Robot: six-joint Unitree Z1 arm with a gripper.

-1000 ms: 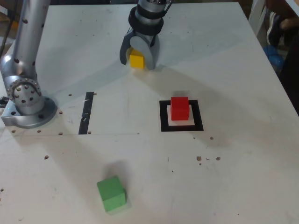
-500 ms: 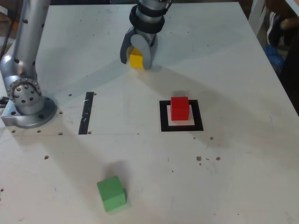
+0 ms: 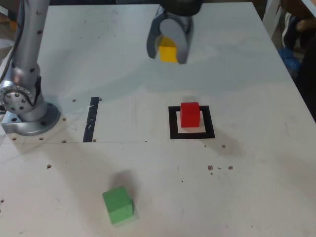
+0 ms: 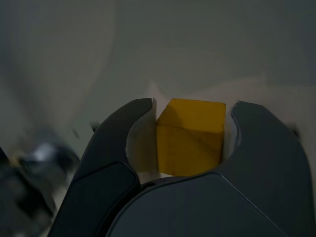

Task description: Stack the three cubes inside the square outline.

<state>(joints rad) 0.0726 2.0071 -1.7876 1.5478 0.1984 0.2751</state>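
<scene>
The yellow cube hangs short of the red cube in the exterior view, so I need to move it toward the red cube before my gripper releases it.
My gripper [image 3: 168,53] is shut on the yellow cube [image 3: 168,54] and holds it above the table near the far edge, behind the square outline. The wrist view shows the yellow cube [image 4: 190,137] clamped between both dark jaws of the gripper [image 4: 191,121]. A red cube [image 3: 189,114] stands inside the black square outline [image 3: 173,123] on its white centre. Toward the near edge, at the exterior view's left of centre, the green cube [image 3: 117,204] lies alone on the table.
The arm's grey base [image 3: 27,111] is bolted at the exterior view's left edge. A straight black tape strip [image 3: 91,119] lies just beside it. A person's dark clothing [image 3: 298,29] shows past the table's right edge.
The gripper closed on the yellow cube, lifted it off the table and carried it toward the exterior view's right. The red and green cubes have not moved.
</scene>
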